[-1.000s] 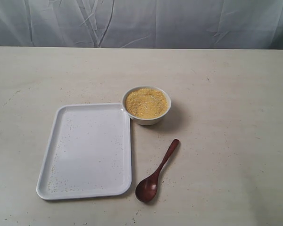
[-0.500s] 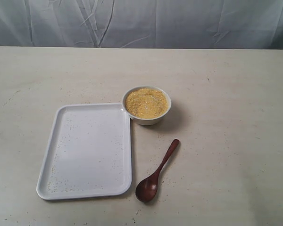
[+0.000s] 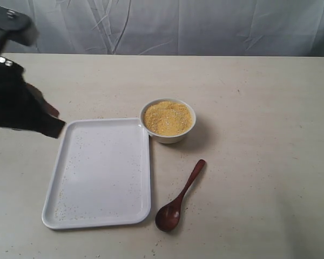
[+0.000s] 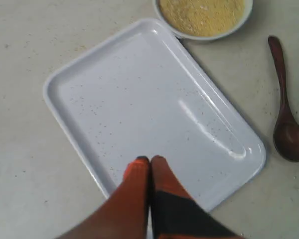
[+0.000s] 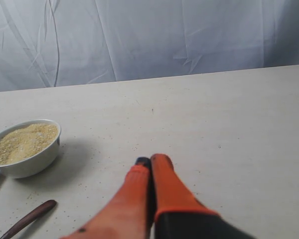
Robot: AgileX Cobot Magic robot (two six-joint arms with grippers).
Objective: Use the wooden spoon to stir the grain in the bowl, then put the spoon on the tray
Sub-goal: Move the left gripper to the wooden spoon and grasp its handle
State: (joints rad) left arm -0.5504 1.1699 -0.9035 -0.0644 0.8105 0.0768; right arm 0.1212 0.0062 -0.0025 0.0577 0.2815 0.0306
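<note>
The wooden spoon's handle point(image 3: 195, 171) is the part my left gripper needs to grab next, to stir the grain point(image 3: 167, 116).
The small white bowl point(image 3: 168, 121) holds a mound of yellow-orange grain point(image 3: 167, 117) and touches the far right corner of the white tray point(image 3: 100, 172). The dark wooden spoon point(image 3: 178, 197) lies on the table to the right of the tray, its oval end nearest the front edge. My left gripper point(image 3: 54, 112) hovers over the tray's far left corner; in the left wrist view it point(image 4: 149, 159) is shut and empty above the tray point(image 4: 139, 99). My right gripper point(image 5: 150, 160) is shut and empty above bare table, to the right of the bowl point(image 5: 27, 149). It is out of the exterior view.
A beige table point(image 3: 259, 108) carries everything, backed by a grey cloth curtain point(image 3: 205, 27). Stray grains speckle the tray floor. The spoon's handle tip point(image 5: 35, 214) shows in the right wrist view near the bowl.
The left arm has come into the exterior view from the left and now hangs over the tray's far left corner. Bowl, spoon and tray have not moved.
</note>
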